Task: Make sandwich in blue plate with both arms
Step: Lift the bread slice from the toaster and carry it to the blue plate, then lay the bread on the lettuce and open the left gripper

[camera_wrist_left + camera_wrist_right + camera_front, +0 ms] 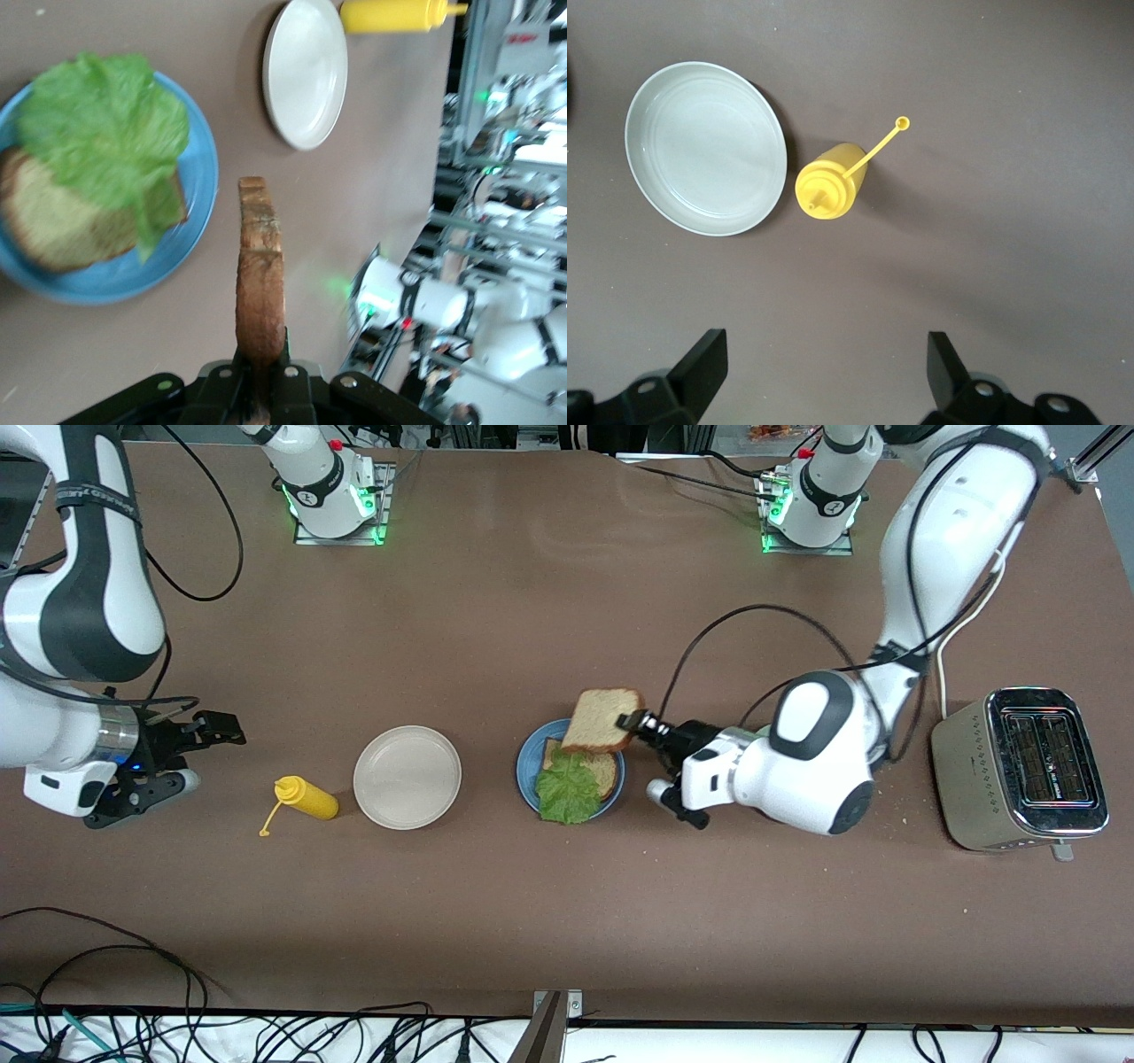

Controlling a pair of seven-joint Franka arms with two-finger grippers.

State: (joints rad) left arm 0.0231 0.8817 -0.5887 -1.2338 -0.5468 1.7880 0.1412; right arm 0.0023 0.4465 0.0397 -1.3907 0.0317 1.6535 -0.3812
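Note:
My left gripper keeps hold of the bread slice (pixel 260 266) for now, as the slice is still up in the air by the rim of the blue plate. I should lower it about 9 cm and move it about 4 cm across toward the lettuce first, then open the gripper to let go.
The blue plate (pixel 528 755) holds one brown bread slice (pixel 606 772) with a crinkly green lettuce leaf (pixel 568 790) on top. My left gripper (pixel 633 721) is shut on a second bread slice (pixel 602 719) and holds it tilted on edge over the plate's rim, on the side toward the robots' bases. In the left wrist view this slice (pixel 260 274) shows edge-on between the fingers, beside the plate (pixel 197 186), lettuce (pixel 106 124) and lower slice (pixel 53 221). My right gripper (pixel 213 731) is open and empty, waiting over the table at the right arm's end.
A cream-white plate (pixel 407 776) sits beside the blue plate toward the right arm's end, with a yellow squeeze bottle (pixel 306 797) lying next to it. Both show in the right wrist view, plate (pixel 705 147) and bottle (pixel 830 181). A silver toaster (pixel 1021 766) stands at the left arm's end.

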